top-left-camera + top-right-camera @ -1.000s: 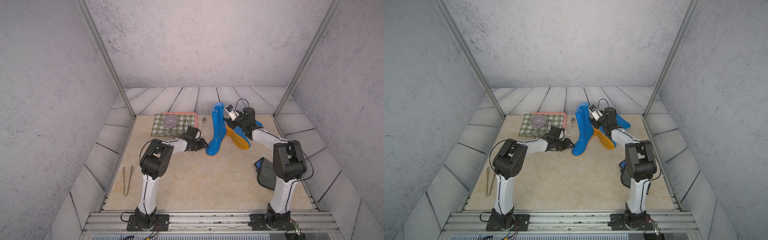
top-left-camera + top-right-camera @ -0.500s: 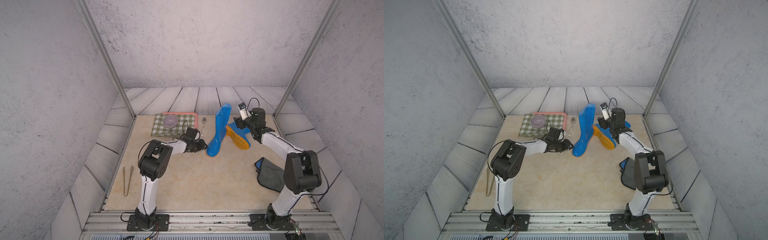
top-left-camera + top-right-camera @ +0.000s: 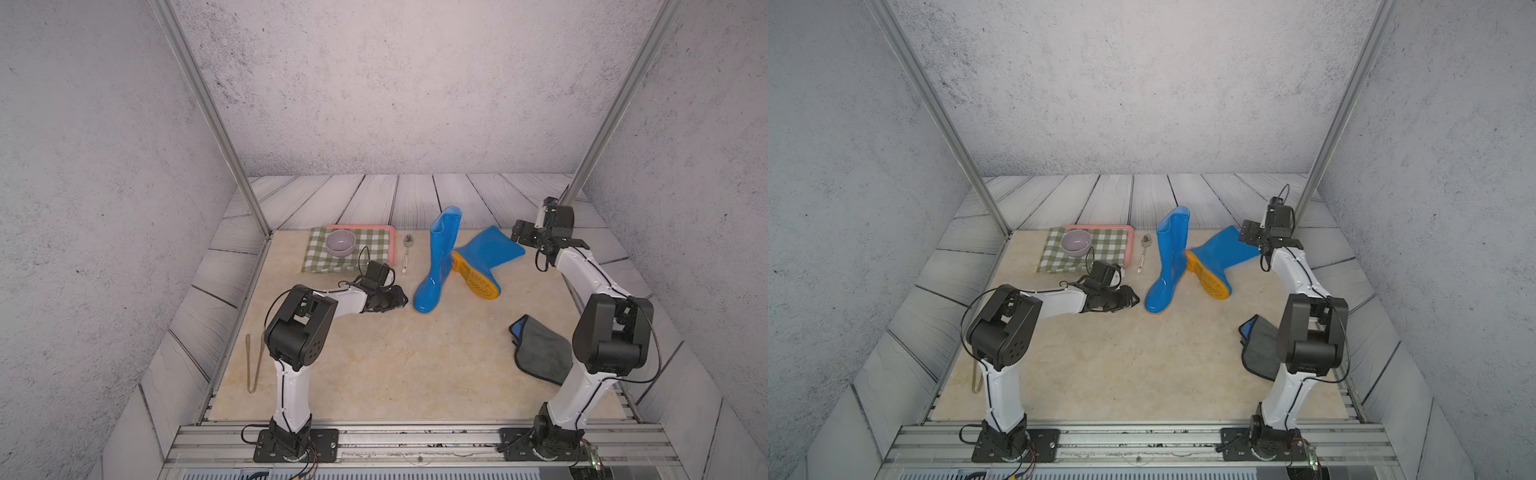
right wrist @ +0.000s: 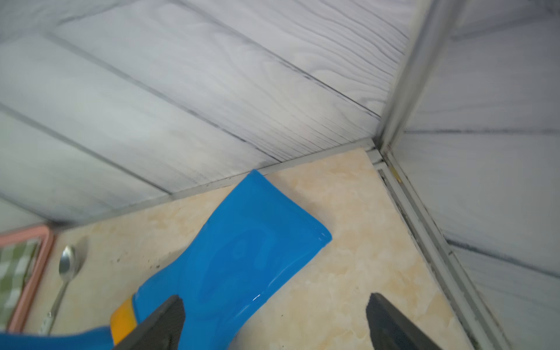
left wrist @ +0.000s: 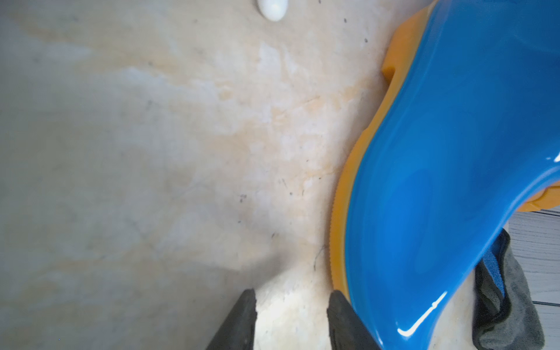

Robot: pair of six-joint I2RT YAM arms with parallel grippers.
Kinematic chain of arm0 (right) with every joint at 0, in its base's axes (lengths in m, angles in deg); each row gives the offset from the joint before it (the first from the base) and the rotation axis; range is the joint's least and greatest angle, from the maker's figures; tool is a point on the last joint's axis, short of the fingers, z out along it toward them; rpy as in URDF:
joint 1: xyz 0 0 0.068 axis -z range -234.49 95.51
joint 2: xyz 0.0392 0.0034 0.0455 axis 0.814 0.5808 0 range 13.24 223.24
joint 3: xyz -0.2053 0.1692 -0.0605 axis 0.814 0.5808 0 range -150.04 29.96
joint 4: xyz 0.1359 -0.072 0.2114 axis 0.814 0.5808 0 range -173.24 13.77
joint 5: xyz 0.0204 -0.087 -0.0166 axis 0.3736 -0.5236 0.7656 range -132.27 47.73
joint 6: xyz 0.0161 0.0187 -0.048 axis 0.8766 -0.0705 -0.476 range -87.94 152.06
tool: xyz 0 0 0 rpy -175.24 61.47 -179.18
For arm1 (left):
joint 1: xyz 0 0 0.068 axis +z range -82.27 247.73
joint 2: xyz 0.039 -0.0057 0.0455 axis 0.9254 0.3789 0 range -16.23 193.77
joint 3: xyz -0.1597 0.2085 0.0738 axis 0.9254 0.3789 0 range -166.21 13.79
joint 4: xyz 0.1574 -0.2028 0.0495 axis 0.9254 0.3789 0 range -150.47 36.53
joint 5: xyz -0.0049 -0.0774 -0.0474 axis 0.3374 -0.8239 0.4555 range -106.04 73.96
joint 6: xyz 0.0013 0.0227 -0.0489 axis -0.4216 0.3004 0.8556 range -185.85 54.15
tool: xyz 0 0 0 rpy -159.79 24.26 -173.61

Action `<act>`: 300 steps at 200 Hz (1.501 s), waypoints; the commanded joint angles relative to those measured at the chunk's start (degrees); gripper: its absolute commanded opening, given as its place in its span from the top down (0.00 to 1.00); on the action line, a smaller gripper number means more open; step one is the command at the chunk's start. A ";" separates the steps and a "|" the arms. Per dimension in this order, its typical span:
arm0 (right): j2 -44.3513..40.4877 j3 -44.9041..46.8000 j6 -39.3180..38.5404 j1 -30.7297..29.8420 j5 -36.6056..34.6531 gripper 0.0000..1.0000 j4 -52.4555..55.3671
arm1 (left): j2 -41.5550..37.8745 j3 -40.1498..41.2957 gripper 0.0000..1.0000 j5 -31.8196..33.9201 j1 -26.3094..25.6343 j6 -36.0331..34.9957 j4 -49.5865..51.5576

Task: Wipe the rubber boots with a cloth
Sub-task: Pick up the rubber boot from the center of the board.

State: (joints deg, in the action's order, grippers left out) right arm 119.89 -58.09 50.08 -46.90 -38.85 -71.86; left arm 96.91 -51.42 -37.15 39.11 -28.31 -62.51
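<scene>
One edge of the lying boot's body, near the boot's opening, is the part my right gripper should grab. This leaves the boot's rim free for my left gripper to hold while I wipe the boot.
One blue rubber boot [image 3: 438, 266] [image 3: 1169, 262] stands upright at mid-table. The other boot [image 3: 486, 253] [image 3: 1223, 255] lies on its side to the right of it, its yellow-orange sole facing forward. The dark grey cloth [image 3: 540, 351] [image 3: 1260, 351] lies crumpled at the right, a blue corner showing, with neither gripper touching it. My left gripper [image 3: 401, 299] [image 5: 292, 303] sits low by the upright boot's [image 5: 439, 181] toe, open with bare table between its fingers. My right gripper [image 3: 524, 235] [image 4: 275, 298] hovers above the lying boot's [image 4: 242, 251] shaft, open wide and empty.
A green-and-white checked cloth [image 3: 332, 259] with a grey bowl [image 3: 340, 242] covers a pink tray [image 3: 390, 232] at the back left. A spoon [image 3: 406, 253] lies beside it. Tongs [image 3: 253, 361] rest at the left edge. Metal frame posts [image 3: 582, 183] rise at the back corners.
My right gripper has opened wider and drawn back to the right, away from the upright boot's top. The boot's shaft has shifted slightly right. The left arm has drawn back slightly to the left, away from the boot's toe.
</scene>
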 commanded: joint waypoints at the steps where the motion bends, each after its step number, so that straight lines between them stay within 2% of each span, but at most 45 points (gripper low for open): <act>1: 6.10 0.62 15.19 3.64 9.54 0.05 4.71 | -2.08 2.19 0.57 2.38 0.95 -0.33 0.15; 30: 12.81 -3.49 22.16 6.40 13.47 0.05 6.61 | -3.16 4.55 0.57 2.73 2.06 0.26 -0.52; 69: 21.32 -6.48 32.13 7.52 22.23 0.08 -0.12 | -3.89 7.11 0.57 2.32 3.61 0.91 -1.98; 95: 25.64 -7.86 37.27 7.44 24.26 0.09 -4.76 | -4.24 8.03 0.57 2.21 4.25 0.84 -2.16; 150: 32.51 -14.59 40.92 6.18 24.57 0.12 -6.81 | -3.68 8.01 0.57 1.68 4.90 0.80 -2.70; 204: 39.76 -25.77 42.56 4.22 24.52 0.20 -2.11 | -2.84 8.61 0.57 0.98 5.77 0.81 -3.73; 213: 40.43 -26.87 42.65 4.24 24.69 0.25 -1.85 | -2.69 8.52 0.57 0.76 5.98 0.93 -3.89; 226: 40.92 -27.94 42.50 2.73 25.12 0.39 -2.04 | -2.39 8.45 0.57 0.45 6.03 0.90 -4.11; 265: 36.50 -25.88 36.80 2.69 22.66 0.95 -0.05 | -2.49 8.78 0.57 0.18 6.10 0.97 -4.54; 270: 35.55 -25.24 35.99 2.69 21.98 1.00 0.09 | -2.49 8.88 0.57 0.14 6.12 0.99 -4.55; 300: 28.64 -22.05 29.88 2.60 18.67 1.00 2.66 | -2.94 9.50 0.57 0.00 6.12 1.21 -4.99</act>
State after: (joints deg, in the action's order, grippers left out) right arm 156.13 -82.44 86.29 -43.86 -17.23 -74.04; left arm 93.22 -43.57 -37.50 44.75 -27.11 -68.94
